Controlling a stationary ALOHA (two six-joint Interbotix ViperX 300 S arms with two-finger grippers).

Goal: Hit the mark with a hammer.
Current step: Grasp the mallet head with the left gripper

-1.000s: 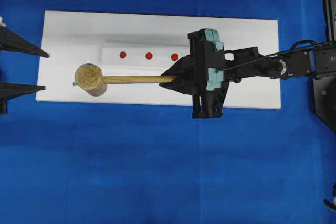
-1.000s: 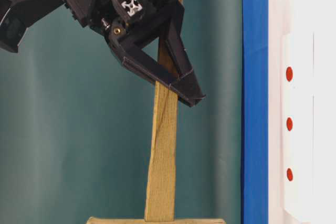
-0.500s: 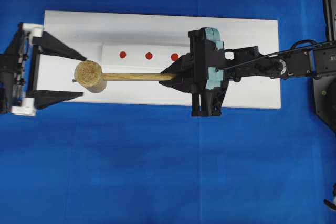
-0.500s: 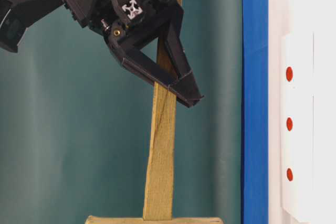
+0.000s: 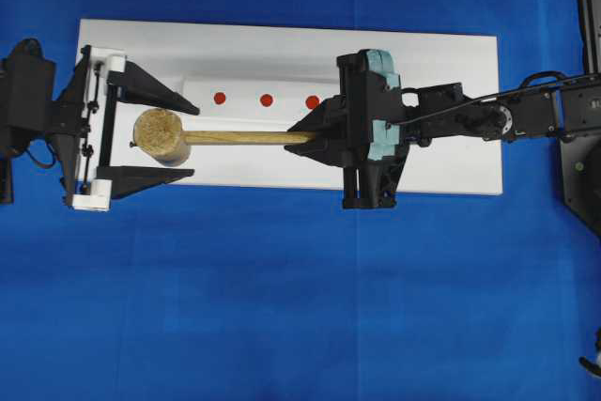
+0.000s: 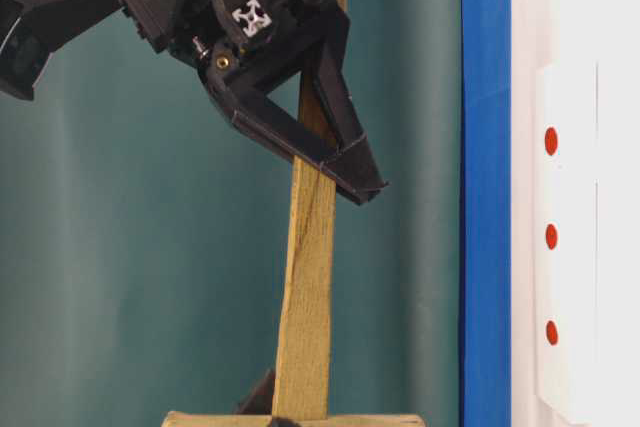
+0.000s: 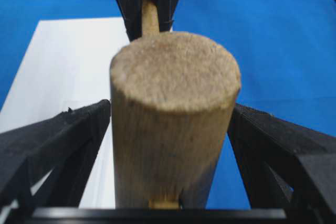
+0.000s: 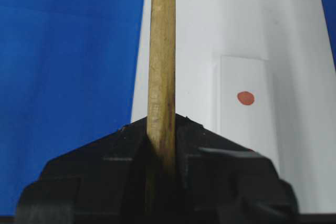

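I should grab the hammer by its thick head (image 5: 161, 136) with my left gripper next, because that big end sticks out from a long, thin handle (image 5: 239, 138).
The hammer (image 5: 161, 136) is a light-brown wooden mallet held level over the white board (image 5: 441, 63), head to the left. My right gripper (image 5: 305, 138) is shut on the far end of its handle (image 8: 161, 51). My left gripper (image 5: 195, 141) is open, one finger on each side of the head (image 7: 173, 114), close to it but not gripping it. Three red marks (image 5: 267, 100) sit in a row on a raised white strip just behind the handle. One mark (image 8: 245, 97) shows to the right of the handle in the right wrist view.
Blue cloth (image 5: 282, 307) covers the table around the board. The right arm's body (image 5: 470, 119) stretches across the board's right half. In the table-level view the three marks (image 6: 551, 237) run down the right side, with the handle (image 6: 305, 317) well left of them.
My left gripper has come in from the left edge, and its open fingers now flank the hammer head. The right gripper and the hammer have barely moved.
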